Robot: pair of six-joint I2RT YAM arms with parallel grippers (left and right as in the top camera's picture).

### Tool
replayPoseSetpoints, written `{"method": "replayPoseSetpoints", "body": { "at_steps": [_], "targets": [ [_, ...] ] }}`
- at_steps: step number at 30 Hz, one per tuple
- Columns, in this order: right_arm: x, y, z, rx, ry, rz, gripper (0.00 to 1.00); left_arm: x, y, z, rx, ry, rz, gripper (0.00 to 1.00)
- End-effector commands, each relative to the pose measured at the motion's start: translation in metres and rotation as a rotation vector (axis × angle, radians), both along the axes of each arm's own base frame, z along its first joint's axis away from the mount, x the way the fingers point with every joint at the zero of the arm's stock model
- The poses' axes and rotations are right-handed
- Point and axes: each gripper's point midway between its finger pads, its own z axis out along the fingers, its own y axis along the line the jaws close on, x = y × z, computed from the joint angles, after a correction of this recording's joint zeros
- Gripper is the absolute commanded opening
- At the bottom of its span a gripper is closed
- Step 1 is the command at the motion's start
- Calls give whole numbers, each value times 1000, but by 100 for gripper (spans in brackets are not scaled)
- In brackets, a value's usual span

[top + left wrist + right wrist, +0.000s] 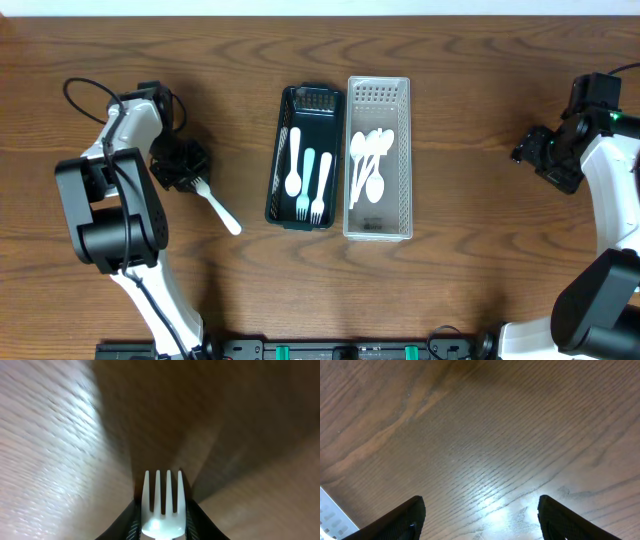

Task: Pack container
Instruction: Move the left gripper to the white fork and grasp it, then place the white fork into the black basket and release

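I would bring the white plastic fork (217,208) (164,522) up off the wood if I lifted my left gripper now, because its fingers are closed around the fork just below its tines.
My left gripper (190,178) is shut on a white plastic fork (217,208) at the left of the table; its handle sticks out toward the lower right. In the left wrist view the fork's tines (163,497) sit between the jaws (162,520), over bare wood. A dark green container (304,157) in the middle holds white and light-blue cutlery. A white perforated container (379,157) beside it holds several white spoons (368,165). My right gripper (545,155) is open and empty at the far right, over bare wood (480,515).
The white container's corner (330,512) shows at the lower left of the right wrist view. The arm bases stand along the front edge. Cables loop at the back left (90,95).
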Motion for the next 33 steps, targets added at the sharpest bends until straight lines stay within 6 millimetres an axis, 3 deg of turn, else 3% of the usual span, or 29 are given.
{"method": "replayPoseSetpoints", "body": {
  "at_steps": [1, 6, 12, 15, 17, 19, 22, 29, 31, 33],
  "targets": [
    [-1, -3, -3, -7, 9, -16, 75, 1, -14, 4, -47, -16, -97, 25],
    [-1, -3, -3, -6, 9, -16, 75, 22, -36, 61, -26, -203, -272, 24],
    [-1, -3, -3, -6, 9, -16, 75, 29, -97, 153, 28, -483, -547, 20],
    [-1, -3, -3, -5, 9, -16, 75, 26, -123, 187, 132, -611, -748, 20],
    [-1, -3, -3, -4, 9, -15, 75, 24, -144, 200, 172, -670, -857, 21],
    [-1, -2, -3, -1, 8, -15, 75, 22, -162, 202, 181, -695, -922, 21],
    [-1, -2, -3, 2, 8, -14, 75, 22, -188, 188, 160, -687, -991, 21],
    [-3, -1, -3, 7, 15, -13, 75, 37, -202, 133, 142, -585, -1021, 22],
    [-3, -1, -3, 8, 18, -13, 75, 38, -202, 131, 142, -580, -1021, 42],
    [-4, 0, -4, 8, 21, -13, 75, 39, -202, 139, 143, -594, -1006, 46]
  ]
}}
